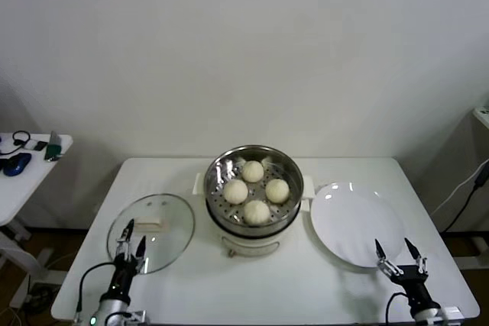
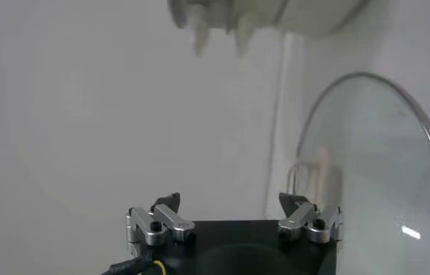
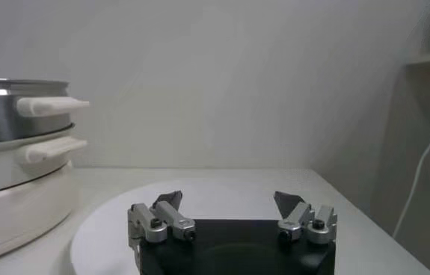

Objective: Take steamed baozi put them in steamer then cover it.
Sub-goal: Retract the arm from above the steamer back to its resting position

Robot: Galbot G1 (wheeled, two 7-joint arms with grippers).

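Observation:
The left gripper grips the cover by its narrow, raised cream handle (image 1: 153,224) (image 2: 295,178) next, since the wide glass disc spreads far beyond my open fingers.
Several cream-white baozi (image 1: 256,191) lie inside the shiny steel steamer (image 1: 217,172) at the table's middle. Left of it the clear glass cover (image 1: 172,223) rests flat on the table, cream handle (image 1: 150,225) up. My left gripper (image 1: 131,240) stands open over the cover's near rim, nothing between its fingers; the left wrist view shows the cover (image 2: 383,172) and my left gripper (image 2: 232,205) beside it. My right gripper (image 1: 398,252) hangs open at the near edge of the white plate (image 1: 359,219). The right wrist view shows that gripper (image 3: 229,203), the plate (image 3: 222,191) and the steamer (image 3: 9,112).
A side table (image 1: 15,181) with small gadgets stands at the far left. A cable (image 1: 466,196) hangs at the right by a cabinet. The white table (image 1: 252,288) has bare room along its front.

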